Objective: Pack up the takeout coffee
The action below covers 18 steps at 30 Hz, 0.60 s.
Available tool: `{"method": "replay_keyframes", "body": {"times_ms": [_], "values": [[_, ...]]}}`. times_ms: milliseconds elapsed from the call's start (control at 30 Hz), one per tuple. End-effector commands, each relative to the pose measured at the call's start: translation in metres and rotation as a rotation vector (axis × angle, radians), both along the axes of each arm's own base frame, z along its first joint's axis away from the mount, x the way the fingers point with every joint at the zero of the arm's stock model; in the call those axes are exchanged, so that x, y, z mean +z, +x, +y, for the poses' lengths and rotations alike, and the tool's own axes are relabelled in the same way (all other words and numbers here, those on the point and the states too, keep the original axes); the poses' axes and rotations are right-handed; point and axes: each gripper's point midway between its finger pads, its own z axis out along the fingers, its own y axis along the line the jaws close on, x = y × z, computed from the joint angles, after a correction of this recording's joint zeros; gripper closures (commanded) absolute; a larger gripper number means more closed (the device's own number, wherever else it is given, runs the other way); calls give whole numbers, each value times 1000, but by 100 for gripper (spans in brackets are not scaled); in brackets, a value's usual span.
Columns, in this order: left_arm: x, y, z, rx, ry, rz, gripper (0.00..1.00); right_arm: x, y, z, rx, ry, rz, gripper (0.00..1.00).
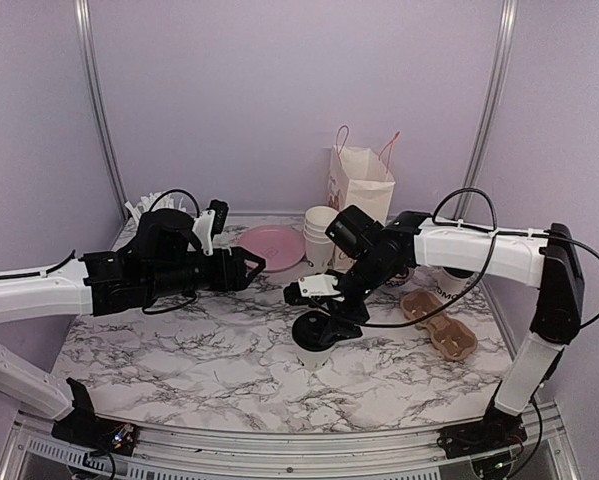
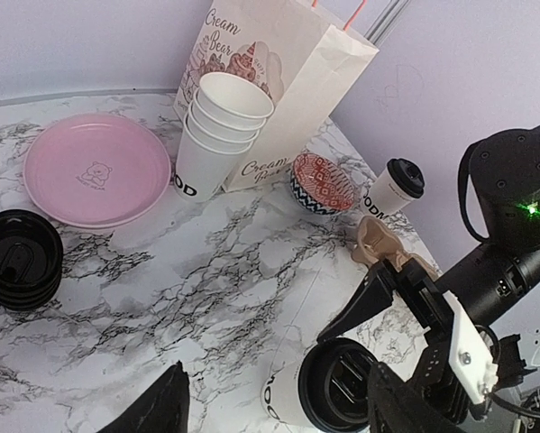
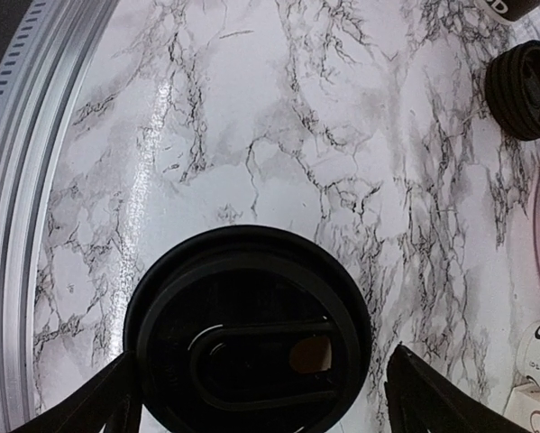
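The lid lies between the fingers of my right gripper, with one finger level with the lid's rim, so I should close them now and they would hold it.
One takeout coffee, a white cup with a black dome lid, stands on the marble table near the middle. It shows in the left wrist view and, lid up, in the right wrist view. My right gripper is open and straddles the lid, with a small gap on one side. A second takeout coffee stands at the right, behind the right arm. My left gripper is open and empty, to the left of the first cup.
A brown cardboard cup carrier lies at the right. At the back stand a paper bag, stacked lidless cups, a pink plate, a patterned bowl and stacked black lids.
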Motion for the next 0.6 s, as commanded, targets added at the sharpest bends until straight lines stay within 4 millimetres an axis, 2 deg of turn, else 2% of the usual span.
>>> {"method": "replay_keyframes", "body": {"times_ms": [0, 100, 333, 567], "values": [[-5, 2, 14, 35, 38, -9, 32, 15, 4, 10, 16, 21, -66, 11], [-7, 2, 15, 36, 39, -5, 31, 9, 4, 10, 8, 4, -55, 13], [-12, 2, 14, 30, 46, 4, 31, -2, 3, 9, 1, -35, -13, 29], [-10, 2, 14, 25, 45, -3, 31, 15, 0, 8, -5, -19, -5, 35]]}}
